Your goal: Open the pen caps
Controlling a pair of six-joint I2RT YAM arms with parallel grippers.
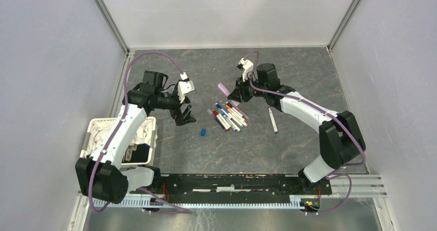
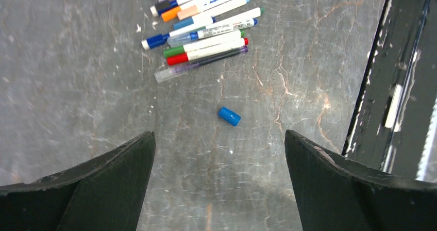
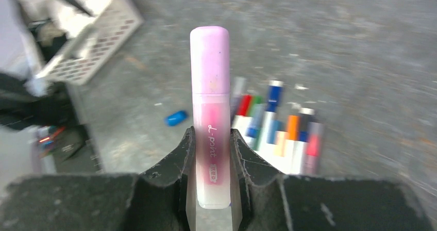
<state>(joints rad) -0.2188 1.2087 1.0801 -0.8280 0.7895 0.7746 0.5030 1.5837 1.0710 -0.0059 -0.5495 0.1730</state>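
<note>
My left gripper should next take the pink pen by its lilac cap and leave the pen's body to my right gripper, so that the pen can be opened.
A bundle of pens (image 1: pixel 228 116) with white barrels and coloured caps lies mid-table; it also shows in the left wrist view (image 2: pixel 203 32) and the right wrist view (image 3: pixel 278 133). A loose blue cap (image 1: pixel 203 132) lies near it, also in the left wrist view (image 2: pixel 229 116) and the right wrist view (image 3: pixel 176 118). One uncapped pen (image 1: pixel 272 120) lies apart to the right. My right gripper (image 3: pixel 212 138) is shut on a pink pen (image 3: pixel 211 133) with its lilac cap (image 3: pixel 209 60) still on, held above the bundle (image 1: pixel 223 88). My left gripper (image 2: pixel 219 153) is open and empty, above the table left of the blue cap.
A white basket (image 1: pixel 150 138) holding cloth stands at the near left, beside the left arm. A black rail (image 1: pixel 232 182) runs along the near table edge. Metal frame posts mark the back corners.
</note>
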